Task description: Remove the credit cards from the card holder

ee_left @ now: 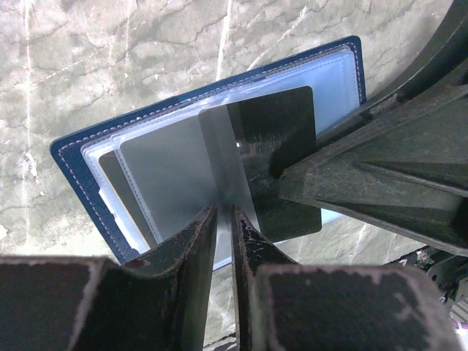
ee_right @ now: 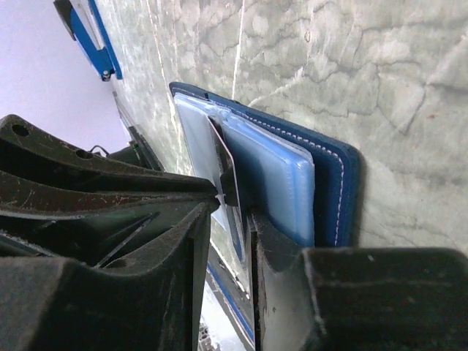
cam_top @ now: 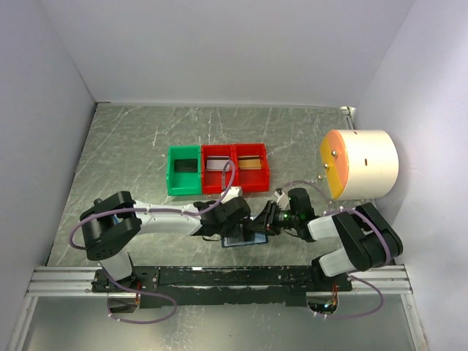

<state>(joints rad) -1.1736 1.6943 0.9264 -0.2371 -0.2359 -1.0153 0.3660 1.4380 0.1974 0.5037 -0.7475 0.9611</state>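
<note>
My right gripper should close on the card now, because the dark credit card's free edge (cam_top: 256,227) (ee_right: 236,221) sticks out of the pockets and is between its fingers.
The navy card holder (cam_top: 235,242) (ee_left: 73,157) (ee_right: 333,175) lies open on the table between the two arms, its clear pockets up. My left gripper (cam_top: 247,231) (ee_left: 225,212) is pinched on a clear pocket leaf of the holder. A dark grey credit card (ee_left: 281,139) (ee_right: 221,150) sticks out of the pockets. My right gripper (cam_top: 257,229) (ee_right: 232,208) stands slightly open, with this card's edge in the gap. In the left wrist view the right gripper's fingers (ee_left: 351,172) reach the card from the right. Another dark card (ee_left: 108,172) shows through a pocket.
Behind the grippers stand a green bin (cam_top: 171,179) and two red bins (cam_top: 207,183) (cam_top: 263,175), each with a card in it. A white cylinder with an orange face (cam_top: 365,164) sits at the right. A blue stapler (ee_right: 95,36) lies farther off.
</note>
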